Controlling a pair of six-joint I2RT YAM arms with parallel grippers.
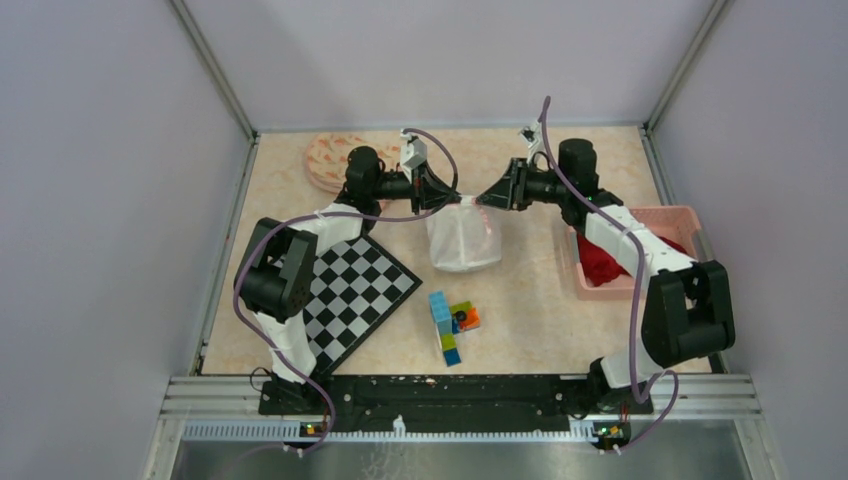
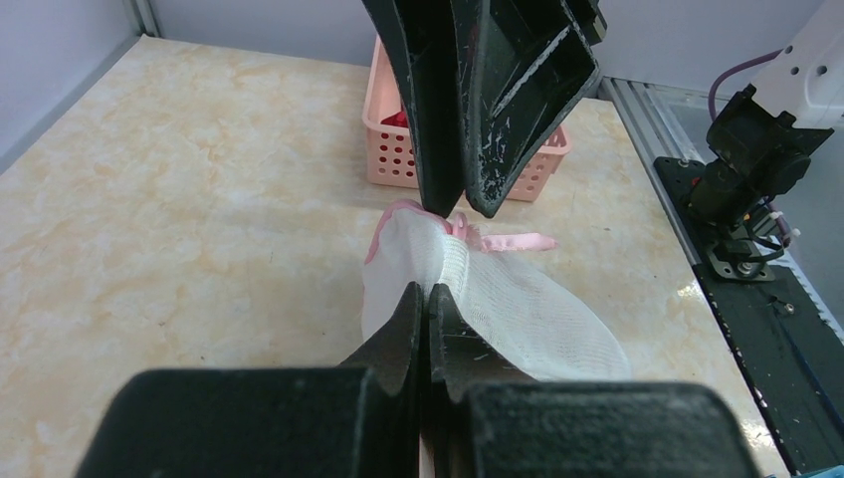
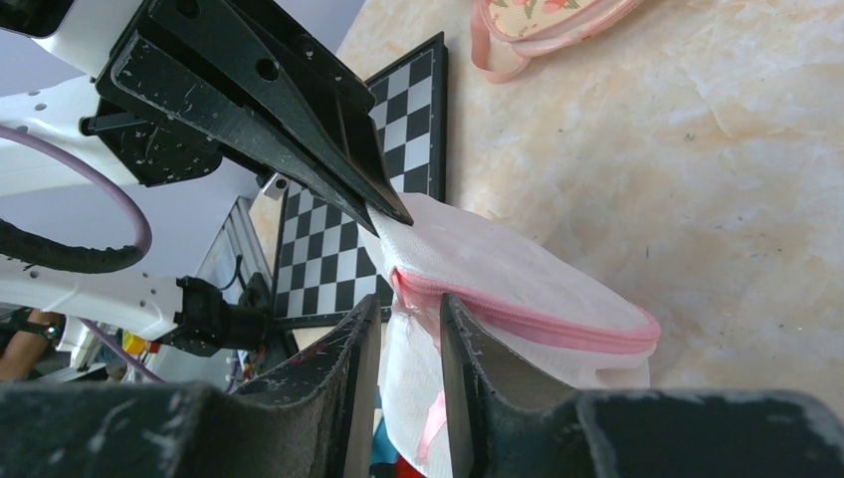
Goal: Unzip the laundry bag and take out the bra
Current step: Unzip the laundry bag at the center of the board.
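The zipper needs my right gripper on the pink pull at its end (image 3: 422, 313), so its length is free to open.
A white mesh laundry bag (image 1: 463, 242) with a pink zipper (image 3: 537, 321) hangs at mid table, its bottom near the tabletop. My left gripper (image 1: 448, 200) is shut on the bag's upper left corner (image 2: 438, 274). My right gripper (image 1: 487, 198) faces it from the right. Its jaws stand a little apart, with the left end of the zipper (image 3: 406, 289) between them. The zipper looks closed along its whole length. A pink ribbon (image 2: 518, 241) trails from the bag's top. The bra is hidden; nothing shows through the mesh.
A checkerboard (image 1: 360, 290) lies left of the bag. Coloured blocks (image 1: 452, 322) lie in front of it. A pink basket (image 1: 690, 215) holding red cloth stands at the right edge. A floral pouch (image 1: 330, 160) lies at the back left.
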